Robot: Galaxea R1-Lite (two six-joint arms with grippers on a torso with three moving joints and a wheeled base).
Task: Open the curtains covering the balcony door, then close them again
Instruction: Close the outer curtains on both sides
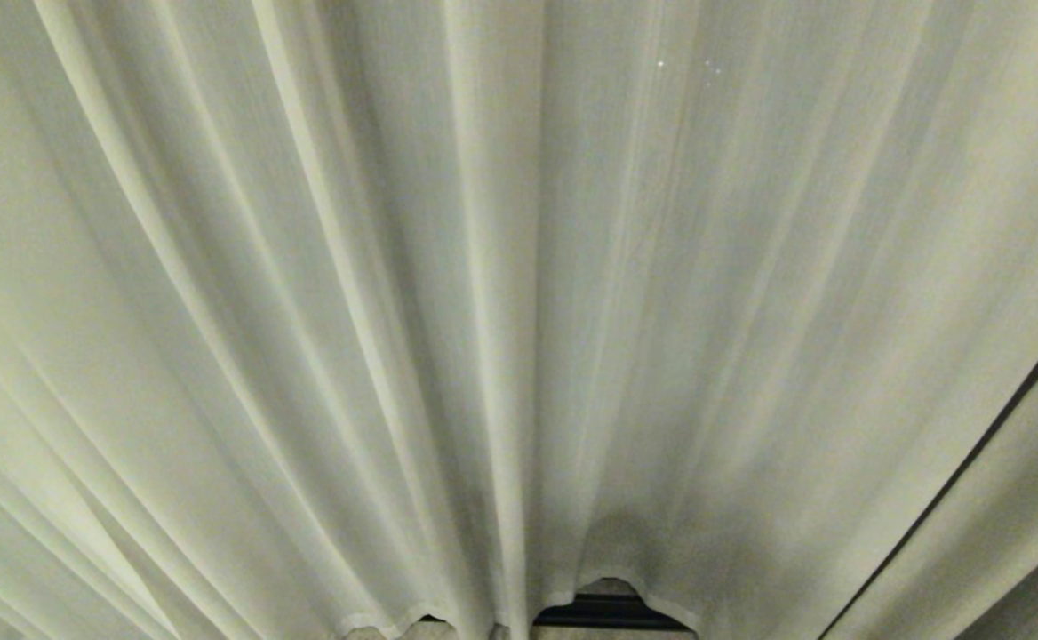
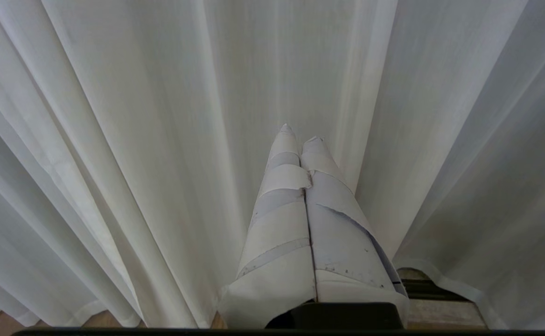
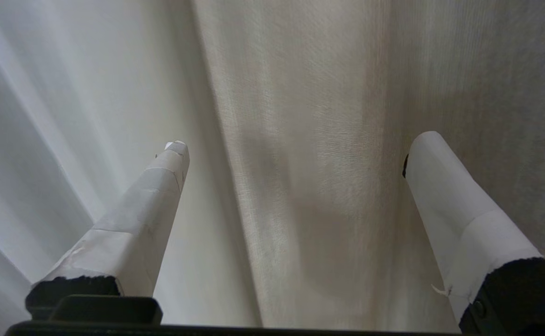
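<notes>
My right gripper pinches the woven cream curtain by its free side edge (image 1: 974, 453) next, since the curtain hangs slack in long folds.
The sheer white curtains (image 1: 395, 311) hang shut in long folds and fill the head view; neither arm shows there. A thicker woven cream panel (image 1: 999, 524) hangs at the right edge, with a dark gap beside it. In the right wrist view my right gripper (image 3: 300, 149) stands wide open, facing the woven curtain (image 3: 310, 186); a fold of the fabric lies between the taped fingers (image 3: 170, 172), and I cannot tell whether it touches them. My left gripper (image 2: 300, 133) is shut on nothing, pointing at the sheer curtain (image 2: 160, 140). The balcony door is hidden behind the fabric.
Under the lifted hem a dark low strip (image 1: 608, 613) shows at floor level, also seen as a dark strip (image 2: 422, 287) in the left wrist view. A bit of wooden floor (image 2: 100, 319) shows below the hem.
</notes>
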